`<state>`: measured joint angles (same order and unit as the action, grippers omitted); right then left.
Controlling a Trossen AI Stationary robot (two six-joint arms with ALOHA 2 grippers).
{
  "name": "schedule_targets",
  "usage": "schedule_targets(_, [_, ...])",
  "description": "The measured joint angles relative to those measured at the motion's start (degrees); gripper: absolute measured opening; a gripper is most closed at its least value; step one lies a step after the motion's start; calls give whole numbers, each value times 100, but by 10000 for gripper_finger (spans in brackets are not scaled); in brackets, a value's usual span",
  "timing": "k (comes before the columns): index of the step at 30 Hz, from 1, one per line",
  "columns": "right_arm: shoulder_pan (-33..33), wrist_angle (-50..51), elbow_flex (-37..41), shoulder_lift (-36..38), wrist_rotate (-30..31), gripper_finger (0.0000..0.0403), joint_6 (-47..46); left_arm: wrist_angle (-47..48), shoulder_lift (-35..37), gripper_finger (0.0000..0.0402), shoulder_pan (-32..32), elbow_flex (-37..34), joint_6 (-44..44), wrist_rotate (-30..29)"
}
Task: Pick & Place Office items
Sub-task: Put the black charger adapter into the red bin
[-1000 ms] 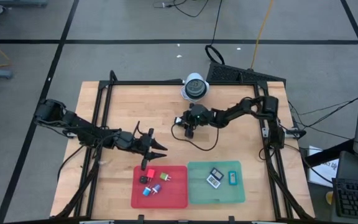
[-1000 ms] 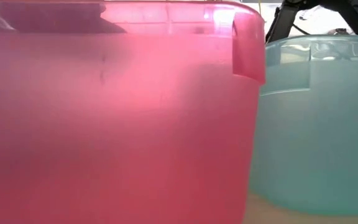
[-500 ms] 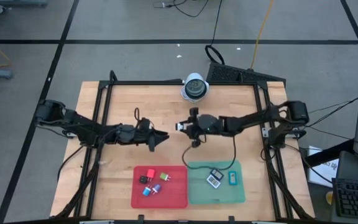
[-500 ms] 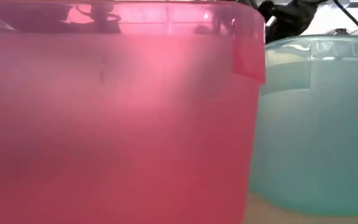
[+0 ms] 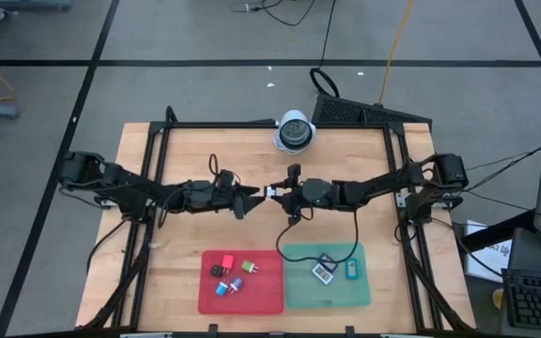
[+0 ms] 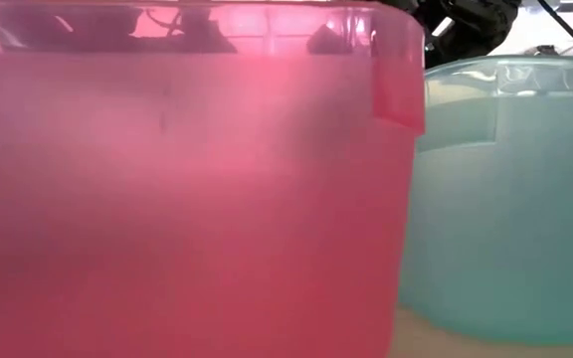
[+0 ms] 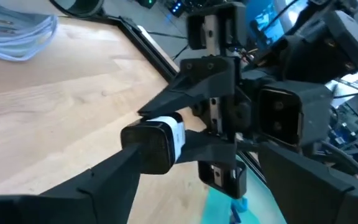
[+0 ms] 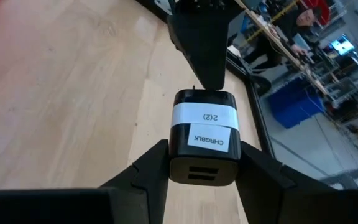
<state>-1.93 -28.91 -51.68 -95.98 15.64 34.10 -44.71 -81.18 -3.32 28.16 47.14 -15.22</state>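
Note:
My left gripper grabs the black charger block by its prong end (image 5: pixel 267 192) next. Then my left gripper puts the block into the red tray (image 5: pixel 266 299).
A black charger block (image 8: pixel 202 134) with white labels hangs over the table's middle, with my right gripper (image 8: pixel 204 167) shut on it. In the high view the block (image 5: pixel 271 192) lies between the two grippers. My left gripper (image 5: pixel 255 195) faces it from the left, open, with its fingers (image 7: pixel 104 177) to either side of the block's prong end (image 7: pixel 148 146). Several small coloured pieces lie in the red tray (image 5: pixel 266 299). A dark square with a pale face (image 5: pixel 323 269) and a teal piece (image 5: pixel 351 269) lie in the green tray (image 5: pixel 294 291). My right gripper pinches the charger block's two side faces (image 8: pixel 169 163) between its two fingers, at the end with the USB ports. The fingers come nearly level from the table's right. The block is lifted clear of the table, prongs (image 8: pixel 194 91) toward my left gripper. Whether my left gripper touches the block, I cannot tell.
A round white-and-grey domed object (image 5: pixel 295 131) stands at the far edge, in the middle. A black frame (image 5: pixel 158 141) runs along the table's sides. In the low view the red tray's wall (image 6: pixel 187 199) and the green tray's wall (image 6: pixel 505 199) fill the picture.
My left gripper has gone from over the red tray's far edge toward the table's middle, up to the charger block, has rolled and has opened. My right gripper has risen with the block, rolled and swung from pointing down to nearly level, facing left.

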Motion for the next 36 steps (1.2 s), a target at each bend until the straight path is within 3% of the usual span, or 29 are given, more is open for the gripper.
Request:
schedule_targets(3, [-64,77,0,-1,182,140,43,38,-12,327,62,3,-116,8])
schedule_targets(13, [-81,91,-2,11,-370,140,-147,-286,-20,302,311,-8,-353,-156])
schedule_targets(17, [-88,-197,-2,11,-371,140,-83,-290,-24,299,285,-8,-76,253])
schedule_targets(26, [-163,-641,-7,11,-64,140,261,-281,-332,299,117,132,89,323])
schedule_targets(36, [-173,-561,-7,11,231,140,256,-228,-464,254,118,442,0,669])
